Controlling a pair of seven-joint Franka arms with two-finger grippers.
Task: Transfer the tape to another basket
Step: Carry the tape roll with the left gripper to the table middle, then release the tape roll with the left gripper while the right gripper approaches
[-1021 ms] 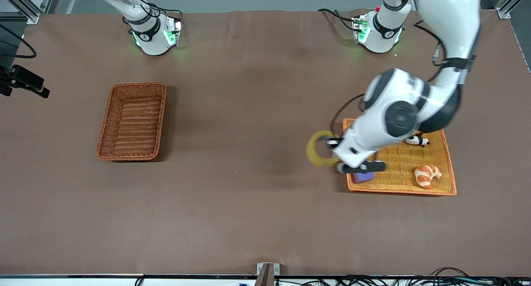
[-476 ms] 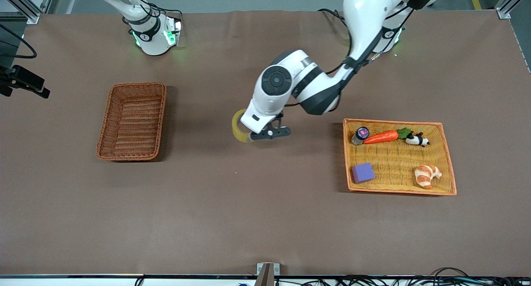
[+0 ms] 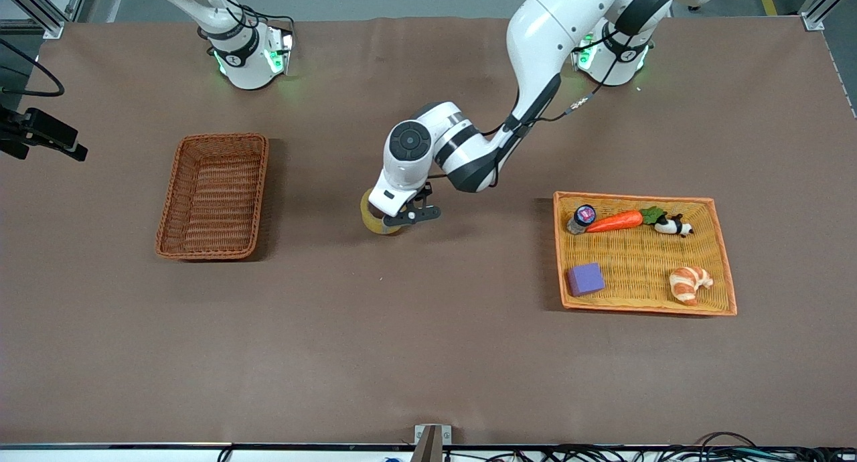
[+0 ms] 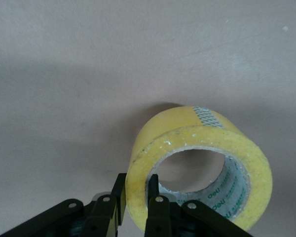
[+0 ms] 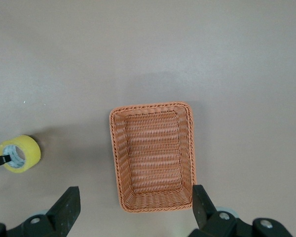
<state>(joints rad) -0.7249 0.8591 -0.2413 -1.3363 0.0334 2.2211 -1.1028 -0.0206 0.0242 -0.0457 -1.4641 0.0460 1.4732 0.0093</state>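
The yellow tape roll would lie on the tabletop if my left gripper opened now, as its lower edge is over it.
My left gripper [image 3: 395, 222] is shut on the wall of the yellowish tape roll [image 3: 372, 219] and holds it low over the bare table mid-way between the two baskets. In the left wrist view one finger is inside the ring and one outside, clamping the tape [image 4: 200, 158]. The tape also shows in the right wrist view [image 5: 20, 153]. The deep reddish-brown wicker basket [image 3: 213, 195] sits toward the right arm's end of the table; it holds nothing. My right gripper [image 5: 133, 210] is open, high above that basket [image 5: 154, 155], and shows at the left edge of the front view.
A shallow orange-yellow woven tray [image 3: 726, 268] lies toward the left arm's end. It holds a carrot [image 3: 614, 221], a small jar [image 3: 581, 217], a panda toy [image 3: 673, 226], a purple block [image 3: 586, 278] and a croissant [image 3: 689, 283].
My left arm has carried the tape from the tray's edge across the table toward the wicker basket, and has lowered it. The right arm has just begun to move, slightly to the right.
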